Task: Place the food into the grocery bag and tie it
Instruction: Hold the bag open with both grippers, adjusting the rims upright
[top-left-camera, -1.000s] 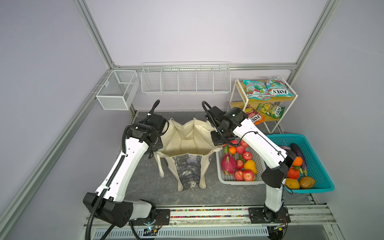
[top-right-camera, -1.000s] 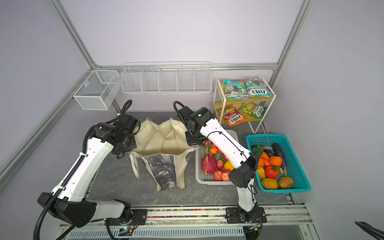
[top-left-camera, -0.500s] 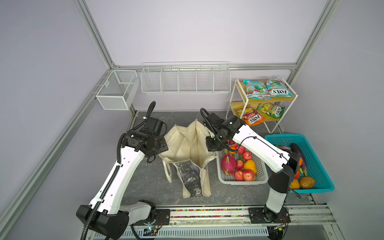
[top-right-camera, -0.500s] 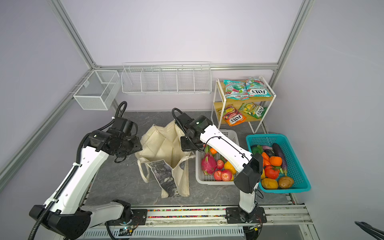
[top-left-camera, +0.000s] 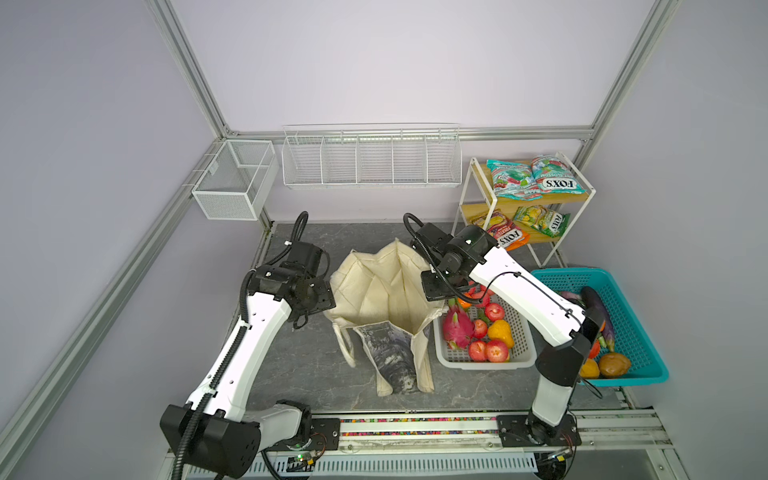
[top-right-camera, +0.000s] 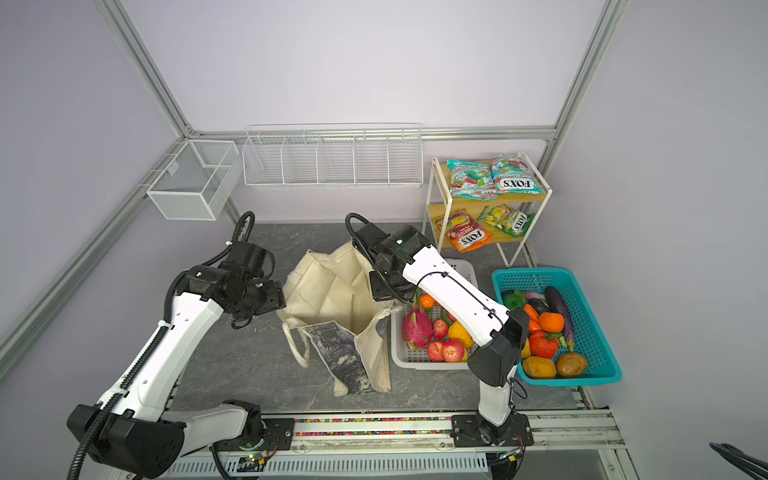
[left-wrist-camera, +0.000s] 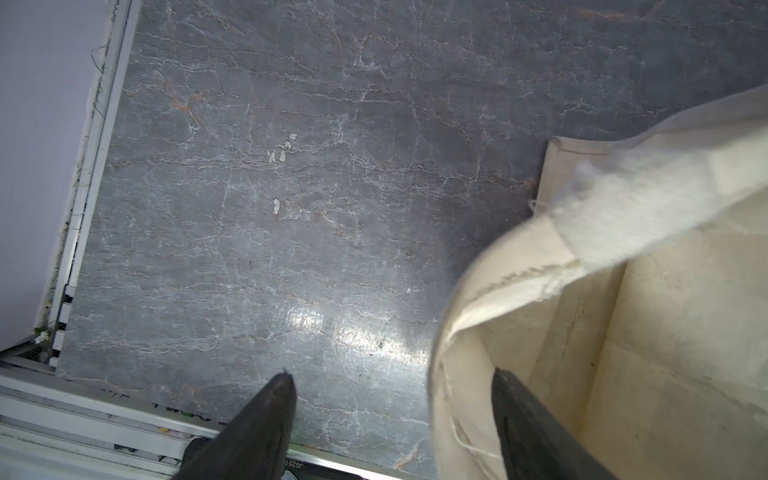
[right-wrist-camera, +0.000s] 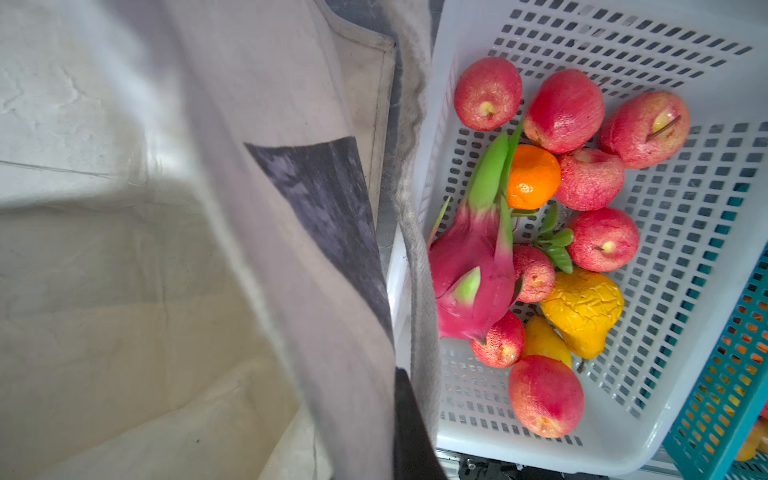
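Observation:
My left gripper is to hold the bag open so food can be placed in it. It needs to grab the grocery bag's loose rim next, opposite my right gripper.
The cream grocery bag (top-left-camera: 386, 291) (top-right-camera: 332, 291) stands open on the grey table, its grey-black print panel draped toward the front. My right gripper (right-wrist-camera: 386, 374) (top-left-camera: 436, 289) is shut on the bag's right rim cloth (right-wrist-camera: 332, 249), which hides one finger. At the bag's left rim (left-wrist-camera: 457, 316) my left gripper (left-wrist-camera: 392, 374) is open; the rim hangs loose between its fingers. The food lies in a white basket (top-left-camera: 482, 362) right of the bag: a dragon fruit (right-wrist-camera: 469, 270) (top-left-camera: 457, 328), several red apples (right-wrist-camera: 544, 401) and a yellow fruit (right-wrist-camera: 582, 311). FOX'S packets (top-left-camera: 536, 176) sit on a shelf.
A teal basket (top-left-camera: 561, 273) of vegetables stands at the far right, a small gap away from the white one. The small wire-and-wood shelf (top-left-camera: 469, 199) stands at the back right. Two white wire baskets (top-left-camera: 370, 162) (top-left-camera: 232, 183) hang on the back and left walls. An orange mandarin (right-wrist-camera: 532, 176) lies among the apples.
My left gripper has opened and let go of the bag's left rim. Both wrists have come a little toward the front, and the stretched mouth has slackened and narrowed.

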